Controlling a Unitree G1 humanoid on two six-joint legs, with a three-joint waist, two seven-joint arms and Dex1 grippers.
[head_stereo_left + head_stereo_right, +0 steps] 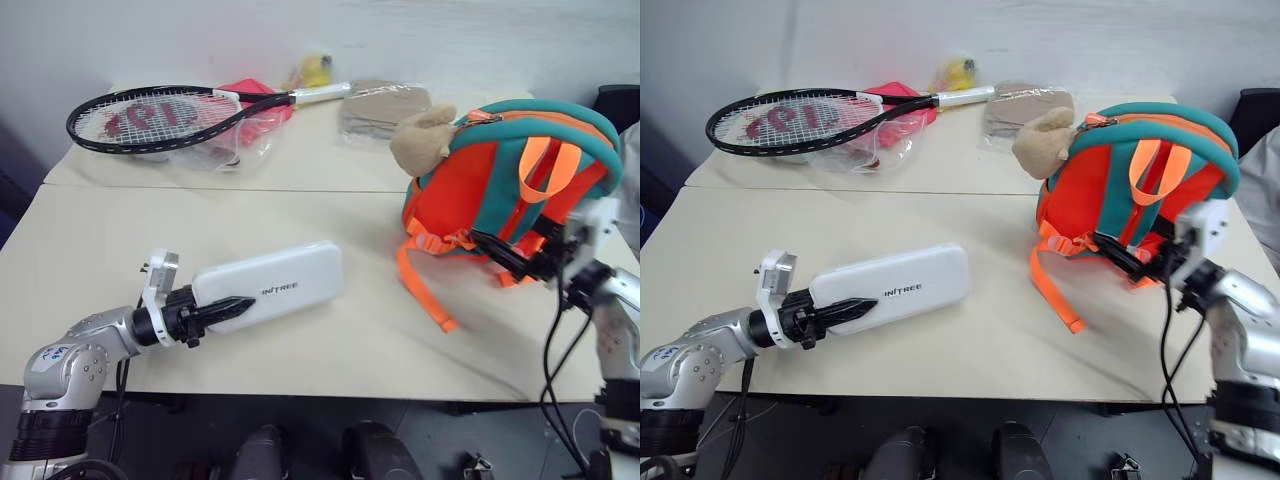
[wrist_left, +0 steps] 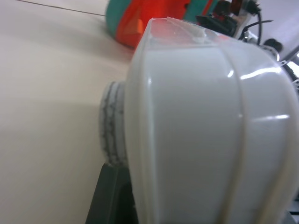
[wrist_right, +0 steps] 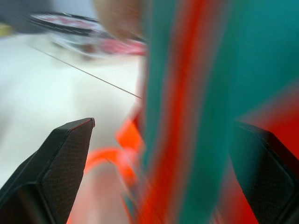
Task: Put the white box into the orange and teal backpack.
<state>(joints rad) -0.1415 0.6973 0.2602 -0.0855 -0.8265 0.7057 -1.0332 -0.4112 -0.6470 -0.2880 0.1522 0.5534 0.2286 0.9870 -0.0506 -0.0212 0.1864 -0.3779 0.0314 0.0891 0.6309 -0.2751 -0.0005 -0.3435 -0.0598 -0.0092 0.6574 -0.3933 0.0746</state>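
The backpack needs to be held steady for the white box (image 1: 285, 280), so my right gripper should grab the backpack by its teal lower front (image 1: 491, 218) next.
The white box (image 1: 285, 280), glossy with dark lettering, lies low over the front left of the table. My left gripper (image 1: 245, 298) is shut on its near end, one black finger (image 1: 222, 306) along its side. In the left wrist view the box (image 2: 205, 130) looms close. The orange and teal backpack (image 1: 500, 175) stands upright at the right, a tan plush toy (image 1: 420, 138) at its top. My right gripper (image 1: 490, 248) is open at the backpack's lower front among the orange webbing. In the right wrist view a teal strap (image 3: 205, 93) runs between its spread fingers (image 3: 60, 163).
At the back left lie a tennis racket (image 1: 170, 118) and a red item in clear plastic (image 1: 255, 110). A beige packet (image 1: 380, 110) and a small yellow thing (image 1: 315, 70) sit by the racket's handle. A seam (image 1: 220, 188) joins two tables.
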